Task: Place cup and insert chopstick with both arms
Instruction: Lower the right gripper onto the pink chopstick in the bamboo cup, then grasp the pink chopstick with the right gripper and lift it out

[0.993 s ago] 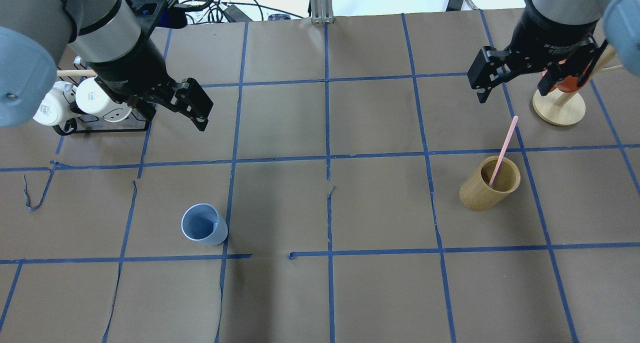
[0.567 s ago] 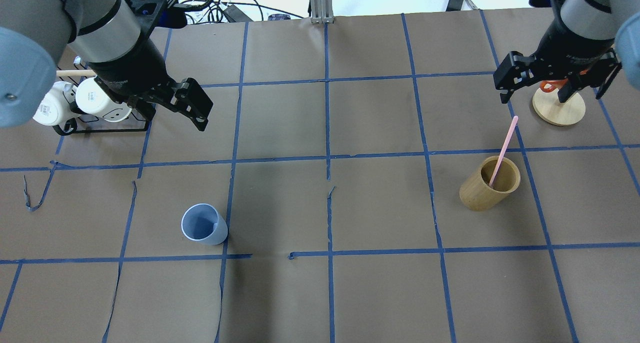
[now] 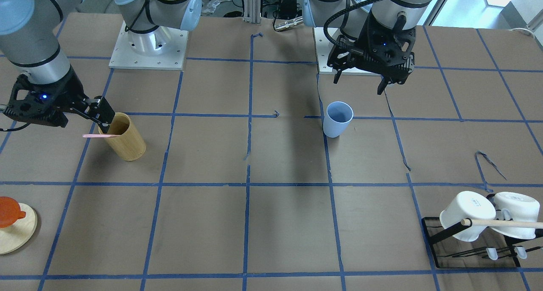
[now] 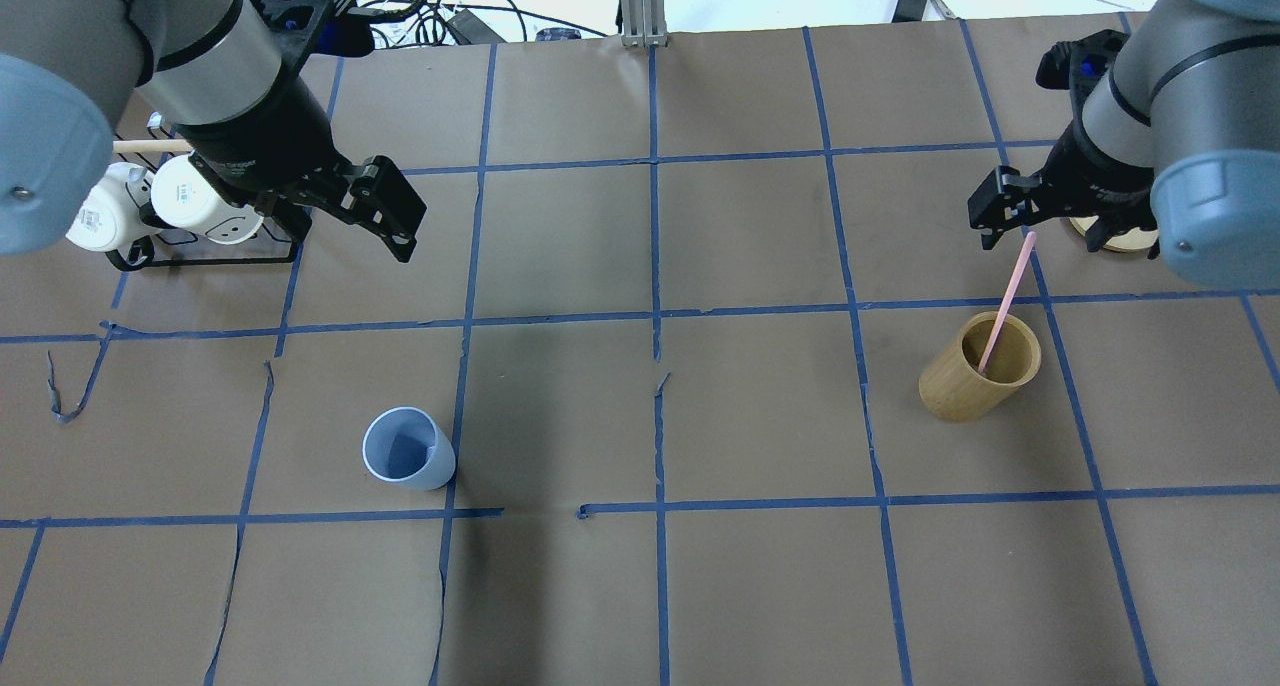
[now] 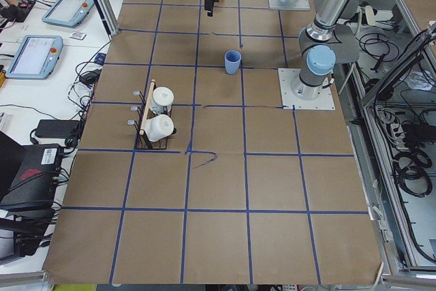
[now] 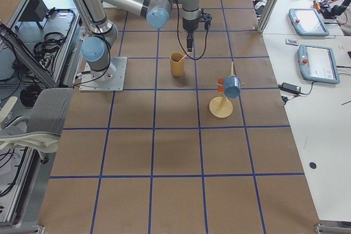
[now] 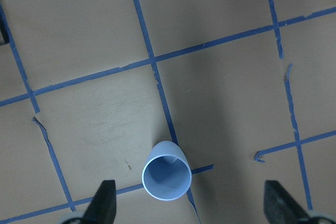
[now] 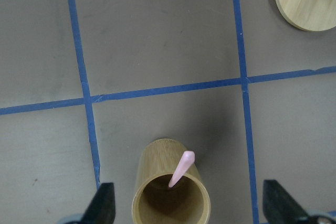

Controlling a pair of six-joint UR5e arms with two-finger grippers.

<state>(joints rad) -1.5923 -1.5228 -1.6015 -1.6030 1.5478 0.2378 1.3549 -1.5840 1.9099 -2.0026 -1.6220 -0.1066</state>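
Note:
The bamboo cylinder [image 3: 127, 142] surrounds the lower part of the chopstick. My right gripper should therefore grab the chopstick by its protruding top end [image 3: 90, 135] next.
The light blue cup [image 4: 408, 450] stands upright on the paper, also in the front view [image 3: 338, 119] and the left wrist view [image 7: 167, 178]. My left gripper [image 4: 345, 221] hangs open and empty well above it, offset toward the far side [image 3: 358, 82]. The pink chopstick [image 4: 1008, 296] leans in a tan bamboo cylinder [image 4: 978, 366], its top pointing away from me. My right gripper [image 4: 1040, 224] is open and empty, with the stick's top end between its fingers as seen from overhead. In the right wrist view the stick [image 8: 181, 168] and cylinder [image 8: 170, 192] lie straight below.
A black rack with two white mugs [image 4: 180, 206] stands at the far left, beside my left arm. A round wooden stand [image 3: 12, 231] with an orange item sits at the far right, just beyond my right gripper [image 8: 310, 3]. Blue tape lines grid the brown paper.
My right gripper has moved from over the wooden stand toward me and now sits over the chopstick's top end. The left arm, cup and cylinder have not moved.

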